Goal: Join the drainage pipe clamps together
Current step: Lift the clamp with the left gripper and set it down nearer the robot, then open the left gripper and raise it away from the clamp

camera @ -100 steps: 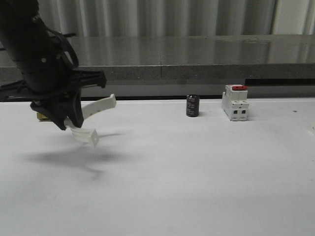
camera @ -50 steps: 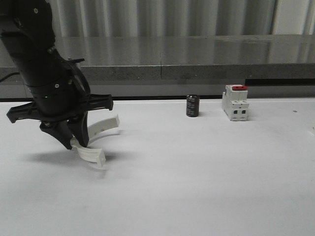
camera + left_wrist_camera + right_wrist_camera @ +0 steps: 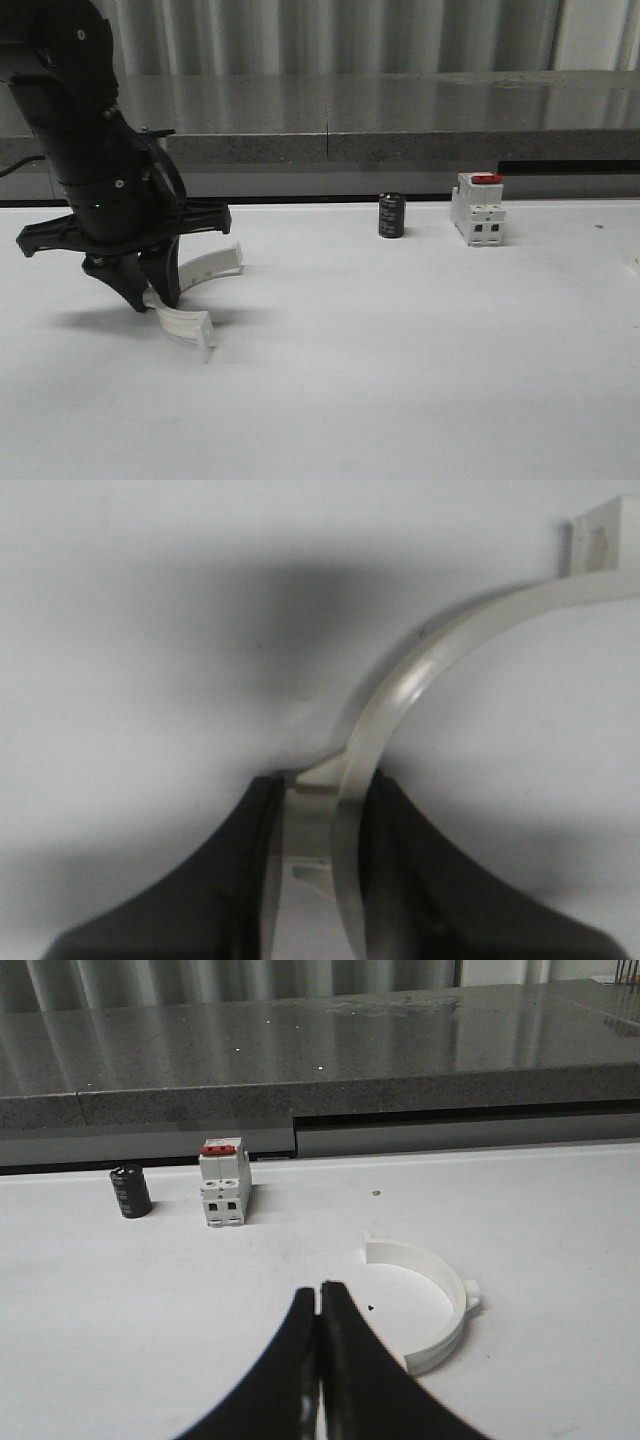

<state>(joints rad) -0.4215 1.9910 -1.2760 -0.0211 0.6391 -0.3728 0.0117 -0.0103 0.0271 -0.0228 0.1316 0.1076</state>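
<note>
My left gripper is ready to open: the lower rim end of the drainage pipe clamp touches the white table, so the drainage pipe clamp would lie flat.
My left gripper [image 3: 152, 296] is shut on one white half-ring drainage pipe clamp [image 3: 205, 266] at the table's left. The clamp hangs tilted, its lower flange end [image 3: 198, 327] down at the table surface. In the left wrist view the clamp's band [image 3: 400, 695] runs between my left gripper [image 3: 320, 795] fingers and curves away to a flange tab [image 3: 600, 542]. The second clamp [image 3: 450, 1332] lies flat on the table, just beyond and beside my right gripper [image 3: 318, 1292]. That gripper is shut with nothing in it.
A black cylinder [image 3: 391, 215] and a white block with a red top [image 3: 477, 208] stand at the back of the white table. Behind them runs a raised grey ledge [image 3: 400, 110]. Both also appear far ahead in the right wrist view.
My left arm has come down and slightly to the right with the clamp, bringing its lower end to the table. In the last half second it barely moved.
</note>
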